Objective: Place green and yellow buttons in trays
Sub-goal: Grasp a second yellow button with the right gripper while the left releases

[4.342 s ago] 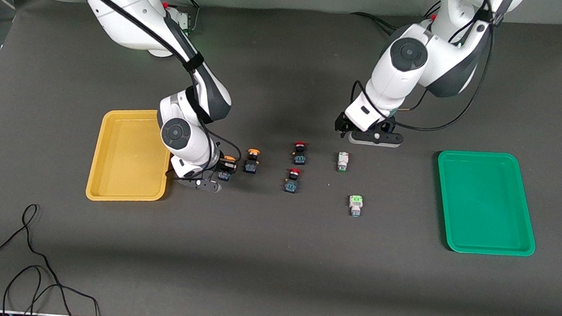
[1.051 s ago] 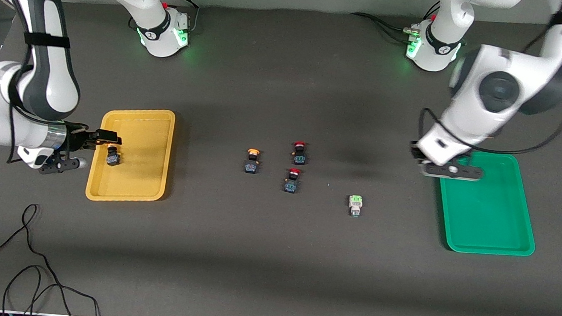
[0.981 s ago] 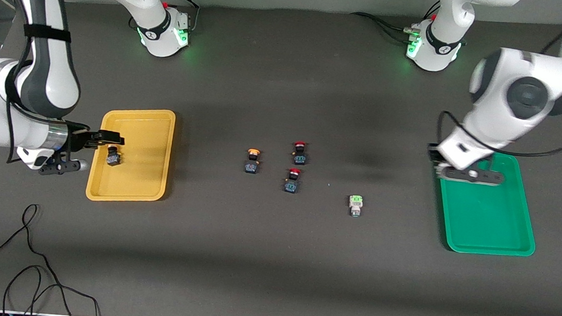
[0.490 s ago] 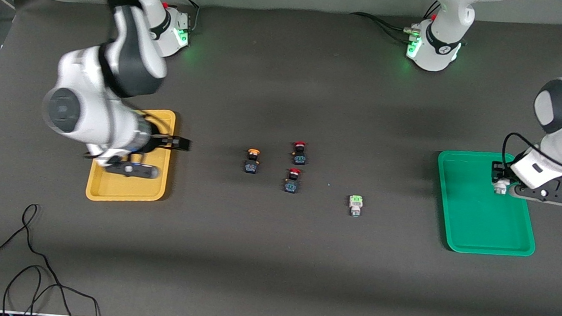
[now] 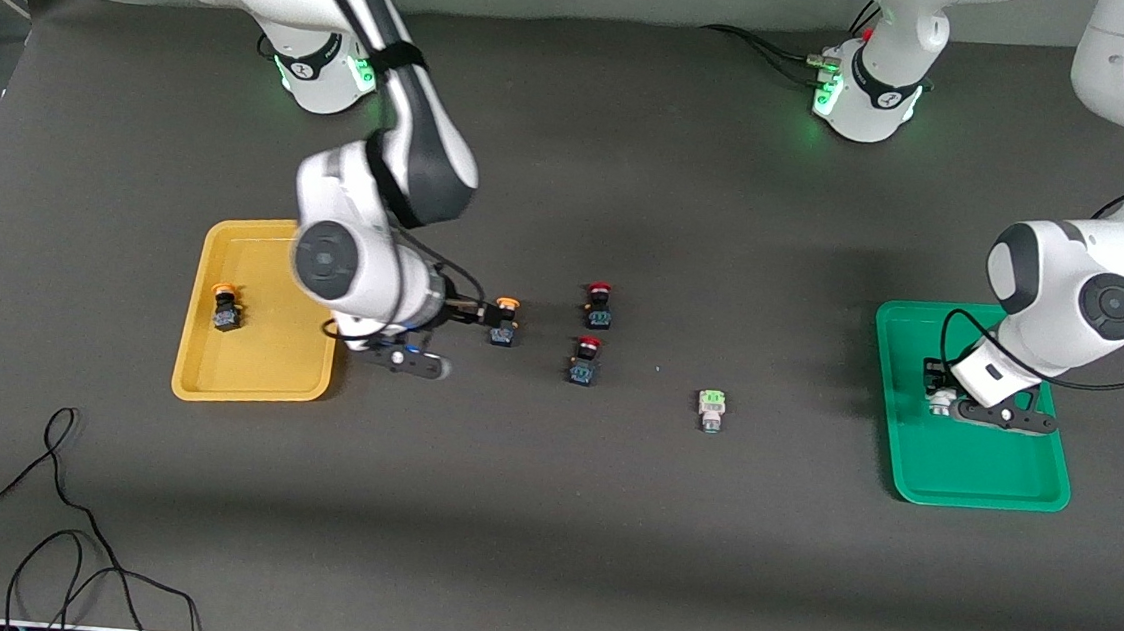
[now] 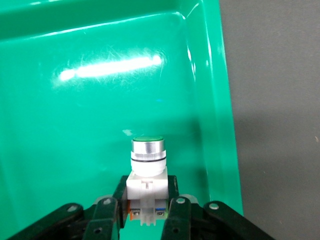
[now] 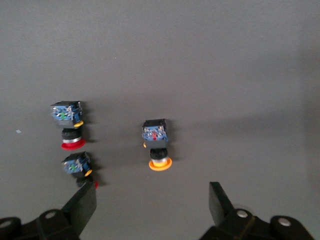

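Next, my right gripper grabs the yellow button by its blue-and-black body [image 5: 502,335] and places it in the yellow tray [image 5: 256,382].
My left gripper [image 5: 937,393] [image 6: 146,194] is shut on the white body of a green button [image 6: 147,161] [image 5: 938,405], low inside the green tray [image 5: 971,468] [image 6: 60,125], close to one rim. Another green button [image 5: 711,409] lies on the mat. My right gripper [image 5: 470,316] [image 7: 150,200] stands open well above the mat beside a yellow button [image 5: 504,321] [image 7: 157,142], with nothing between its fingers. A second yellow button [image 5: 224,309] lies in the yellow tray [image 5: 256,382] at the right arm's end of the table.
Two red-capped buttons [image 5: 600,306] [image 5: 586,360] lie mid-table, between the loose yellow button and the loose green one; the right wrist view shows them [image 7: 67,125] [image 7: 77,167] near one finger. A black cable [image 5: 53,536] loops near the front edge.
My right arm left a yellow button in the yellow tray and swung, open, to the yellow button on the mat. My left gripper picked the green button up from the mat and carried it into the green tray.
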{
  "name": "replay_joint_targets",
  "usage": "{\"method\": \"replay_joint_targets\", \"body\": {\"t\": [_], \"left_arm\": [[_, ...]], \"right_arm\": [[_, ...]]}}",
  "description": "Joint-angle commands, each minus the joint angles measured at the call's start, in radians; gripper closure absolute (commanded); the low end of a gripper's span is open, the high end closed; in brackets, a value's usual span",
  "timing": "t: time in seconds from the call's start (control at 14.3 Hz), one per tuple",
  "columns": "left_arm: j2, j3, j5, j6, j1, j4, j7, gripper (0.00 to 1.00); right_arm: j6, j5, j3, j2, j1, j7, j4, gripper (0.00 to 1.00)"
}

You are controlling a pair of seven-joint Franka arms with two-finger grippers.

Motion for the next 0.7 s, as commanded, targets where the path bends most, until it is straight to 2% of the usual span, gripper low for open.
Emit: {"method": "replay_joint_targets", "body": {"t": [0.0,0.07,0.35,0.49,0.63], "left_arm": [[0.006,0.003,-0.017,0.012,-0.004,0.008,-0.013,0.19],[0.001,0.002,-0.02,0.009,-0.005,0.008,-0.013,0.0],[-0.092,0.002,-0.022,-0.044,-0.001,0.016,-0.01,0.0],[-0.155,0.002,-0.025,-0.159,-0.001,0.057,-0.012,0.0],[-0.182,-0.003,-0.035,-0.307,-0.011,0.143,-0.05,0.0]], "right_arm": [[0.08,0.024,-0.016,0.088,0.048,0.023,0.02,0.0],[0.104,0.024,-0.016,0.118,0.061,0.014,0.02,0.0],[0.209,0.025,0.008,0.202,0.085,0.003,0.006,0.0],[0.258,0.025,0.014,0.207,0.085,-0.005,-0.023,0.0],[0.263,0.027,0.026,0.207,0.085,-0.005,-0.035,0.0]]}}
